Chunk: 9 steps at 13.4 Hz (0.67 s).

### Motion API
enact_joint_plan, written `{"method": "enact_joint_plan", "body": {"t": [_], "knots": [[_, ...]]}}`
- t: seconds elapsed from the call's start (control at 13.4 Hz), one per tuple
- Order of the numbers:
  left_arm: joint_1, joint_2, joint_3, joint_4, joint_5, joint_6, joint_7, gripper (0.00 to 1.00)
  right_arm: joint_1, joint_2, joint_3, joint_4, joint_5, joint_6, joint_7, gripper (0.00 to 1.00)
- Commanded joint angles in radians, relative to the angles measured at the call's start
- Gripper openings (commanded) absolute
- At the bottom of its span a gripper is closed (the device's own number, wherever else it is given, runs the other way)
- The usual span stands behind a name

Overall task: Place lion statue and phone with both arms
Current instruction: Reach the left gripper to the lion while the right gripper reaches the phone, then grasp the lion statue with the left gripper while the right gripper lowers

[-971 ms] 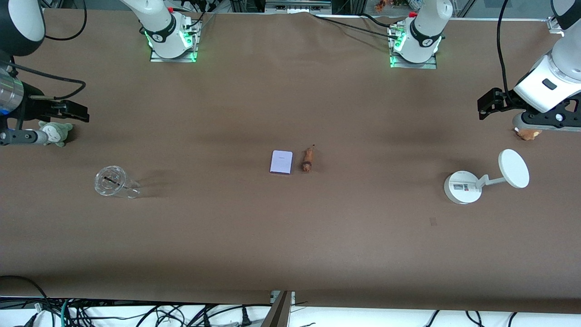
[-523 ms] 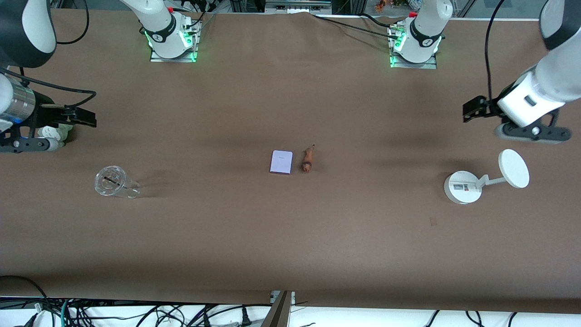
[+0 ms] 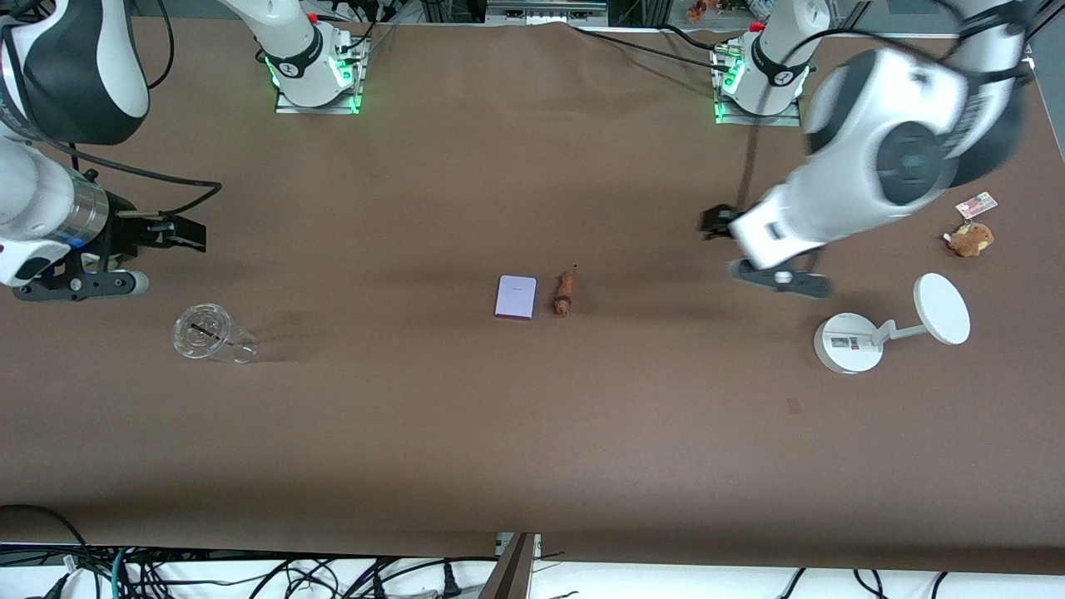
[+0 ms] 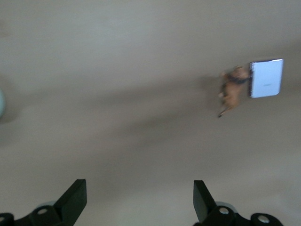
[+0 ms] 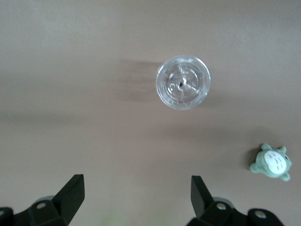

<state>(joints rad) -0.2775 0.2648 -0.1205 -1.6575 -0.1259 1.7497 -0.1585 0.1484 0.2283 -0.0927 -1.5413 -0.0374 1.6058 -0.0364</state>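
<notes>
My left gripper grabs the small orange-brown lion's body just behind the mane (image 3: 564,293) (image 4: 230,95) next, to place the lion statue.
The phone (image 3: 516,297), a pale lavender rectangle, lies flat at the middle of the table. The lion statue (image 3: 565,293), small and orange-brown, lies right beside it toward the left arm's end. Both show in the left wrist view, the phone (image 4: 266,77) and the lion (image 4: 231,89), well ahead of the fingers. My left gripper (image 3: 778,279) (image 4: 138,186) is open and empty over bare table between the lion and the white stand. My right gripper (image 3: 83,283) (image 5: 136,181) is open and empty over the right arm's end of the table, beside the glass.
A clear glass (image 3: 204,333) (image 5: 183,82) stands toward the right arm's end. A grey-green plush (image 5: 272,162) lies near it. A white round-based stand (image 3: 849,341) and a brown plush (image 3: 969,239) with a card tag (image 3: 975,204) sit toward the left arm's end.
My left arm has swung from its end of the table toward the middle, uncovering the brown plush. My right gripper has shifted slightly toward the middle, over the grey-green plush.
</notes>
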Motion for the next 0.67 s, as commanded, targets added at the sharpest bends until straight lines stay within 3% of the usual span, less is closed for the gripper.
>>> {"method": "enact_joint_plan", "body": {"t": [0.0,0.3,0.6], "knots": [[-0.081,0.095,0.013,0.005,-0.008,0.135,-0.030,1.00,0.020,0.057,0.001,0.024,0.034,0.054,0.012,1.00],[-0.176,0.220,0.015,0.005,-0.004,0.325,-0.050,1.00,0.059,0.111,0.001,0.026,0.036,0.109,0.111,1.00],[-0.299,0.333,0.019,0.002,0.075,0.531,-0.294,1.00,0.115,0.180,0.001,0.021,0.054,0.184,0.177,1.00]]}}
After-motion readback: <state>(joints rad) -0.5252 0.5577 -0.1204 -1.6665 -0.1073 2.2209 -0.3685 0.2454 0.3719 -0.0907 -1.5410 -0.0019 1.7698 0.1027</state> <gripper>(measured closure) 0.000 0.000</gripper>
